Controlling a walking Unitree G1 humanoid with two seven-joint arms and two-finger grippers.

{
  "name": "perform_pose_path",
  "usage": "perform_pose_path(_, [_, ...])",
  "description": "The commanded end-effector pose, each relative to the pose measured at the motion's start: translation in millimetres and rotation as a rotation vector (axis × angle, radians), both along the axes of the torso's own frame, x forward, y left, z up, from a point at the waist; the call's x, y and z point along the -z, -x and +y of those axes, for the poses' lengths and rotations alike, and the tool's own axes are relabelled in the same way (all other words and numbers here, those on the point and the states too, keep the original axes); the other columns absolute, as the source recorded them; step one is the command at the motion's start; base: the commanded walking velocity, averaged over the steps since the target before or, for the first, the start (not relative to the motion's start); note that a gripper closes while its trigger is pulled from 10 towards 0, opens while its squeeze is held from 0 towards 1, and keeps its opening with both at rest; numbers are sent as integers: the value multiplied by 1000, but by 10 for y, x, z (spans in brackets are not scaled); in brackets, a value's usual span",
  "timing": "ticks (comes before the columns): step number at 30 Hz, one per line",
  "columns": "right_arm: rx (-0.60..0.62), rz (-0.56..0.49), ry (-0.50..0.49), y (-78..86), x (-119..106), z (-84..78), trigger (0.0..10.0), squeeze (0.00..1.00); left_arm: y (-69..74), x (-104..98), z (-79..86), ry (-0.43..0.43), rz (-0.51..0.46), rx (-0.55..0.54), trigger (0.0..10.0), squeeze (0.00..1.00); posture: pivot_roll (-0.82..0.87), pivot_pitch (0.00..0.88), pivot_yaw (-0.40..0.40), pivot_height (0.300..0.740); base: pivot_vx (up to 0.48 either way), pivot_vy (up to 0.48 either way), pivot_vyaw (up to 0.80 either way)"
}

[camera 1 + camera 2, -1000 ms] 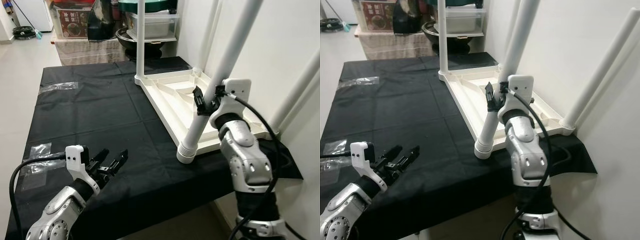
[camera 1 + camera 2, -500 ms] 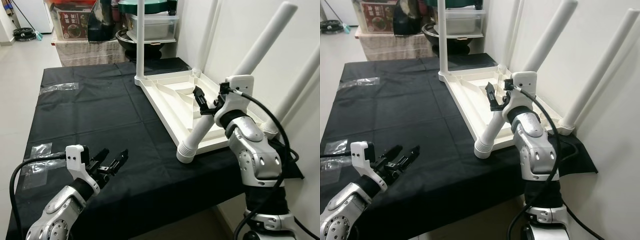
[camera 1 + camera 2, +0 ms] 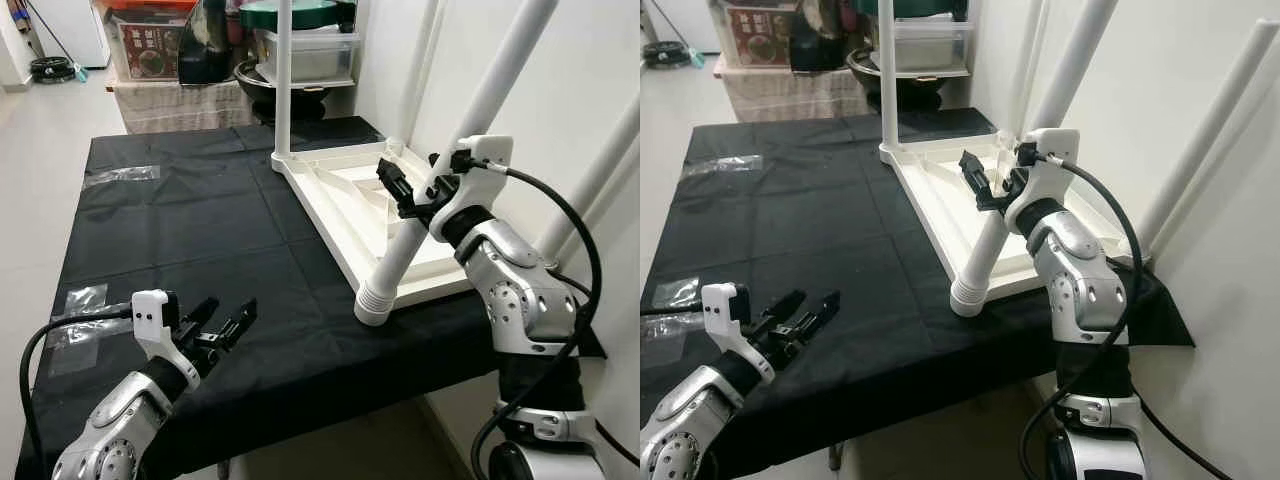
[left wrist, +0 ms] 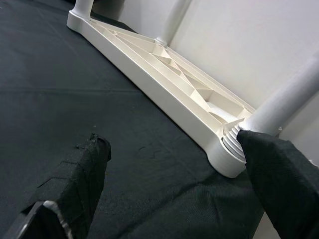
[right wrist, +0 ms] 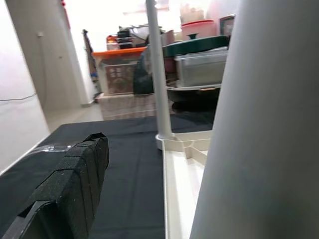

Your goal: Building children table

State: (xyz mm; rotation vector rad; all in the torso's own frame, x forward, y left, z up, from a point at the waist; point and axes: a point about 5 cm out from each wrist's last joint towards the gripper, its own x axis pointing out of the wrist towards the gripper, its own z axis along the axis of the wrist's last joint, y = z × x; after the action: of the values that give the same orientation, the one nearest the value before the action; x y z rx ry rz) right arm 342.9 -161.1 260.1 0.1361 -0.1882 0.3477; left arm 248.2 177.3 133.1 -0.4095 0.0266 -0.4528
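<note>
The long leg (image 3: 497,88) leans up steeply from its ribbed end. I will next grab the middle of its shaft (image 3: 424,215) with my right gripper to balance it.
A white children's table (image 3: 340,195) lies upside down on the black cloth (image 3: 180,230), against the wall on the right. Its near leg (image 3: 420,225) leans up from a ribbed collar (image 3: 372,300) at the near corner. My right gripper (image 3: 408,185) is around this leg at mid height, open. One black finger (image 5: 70,184) stands apart from the leg (image 5: 259,129), and the leg hides the other. My left gripper (image 3: 228,310) hovers open over the cloth near the front left edge, holding nothing. In the left wrist view it (image 4: 172,139) faces the collar (image 4: 232,154).
A thin upright leg (image 3: 281,80) rises at the table's far corner, and two more legs (image 3: 1210,130) lean along the white wall. Storage boxes and a pot (image 3: 290,60) stand behind. Tape patches (image 3: 118,173) lie on the cloth, which ends close ahead.
The near leg's top swung out to the right with my right gripper, then came back to a steeper lean. My left gripper has stayed where it was.
</note>
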Motion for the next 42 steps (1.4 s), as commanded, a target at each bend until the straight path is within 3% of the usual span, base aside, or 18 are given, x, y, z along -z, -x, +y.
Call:
perform_pose_path(1, [-27,-18,-9,-4,-31,-32,10000,0,0,34,-5,-20,13,9,10000,0,-6,0,-81,740,0,0,0])
perform_pose_path(6, [-54,-19,-9,-2,-32,-25,10000,0,2,34,-5,-21,13,10,10000,0,-5,0,-82,740,0,0,0])
perform_pose_path(10, [-236,-26,-12,7,-25,-11,10000,0,4,38,-6,-22,14,11,10000,0,-3,0,-84,740,0,0,0])
perform_pose_path(18, [-346,-41,-35,1,-33,-33,10000,0,10,40,-2,-25,16,10,10000,0,2,0,-85,740,0,0,0])
perform_pose_path(28, [-380,-40,5,-90,5,-92,10000,0,19,37,11,-30,16,4,10000,0,16,0,-94,740,0,0,0])
perform_pose_path(29, [-381,-38,8,-100,15,-95,9255,0,23,37,12,-30,16,3,10000,0,20,0,-96,740,0,0,0])
perform_pose_path(31, [-381,-36,12,-112,25,-99,9255,0,27,38,13,-31,16,3,10000,0,20,0,-96,740,0,0,0])
perform_pose_path(32, [-382,-32,26,-122,43,-99,7529,0,29,38,14,-31,16,2,10000,0,23,0,-98,740,0,0,0])
perform_pose_path(33, [-391,-26,37,-126,59,-95,6510,0,30,39,15,-32,16,1,10000,0,23,0,-98,740,0,0,0])
perform_pose_path(35, [-394,-24,50,-130,73,-95,6510,0,31,39,15,-33,16,1,10000,0,23,0,-98,740,0,0,0])
perform_pose_path(36, [-405,-22,59,-133,83,-92,5490,0,32,39,15,-33,16,2,10000,0,22,0,-97,740,0,0,0])
perform_pose_path(39, [-423,-23,71,-145,89,-101,4824,0,32,40,12,-34,16,4,10000,0,21,0,-98,740,0,0,0])
perform_pose_path(42, [-431,-24,80,-157,91,-113,4824,0,31,42,9,-33,16,6,10000,0,20,0,-97,740,0,0,0])
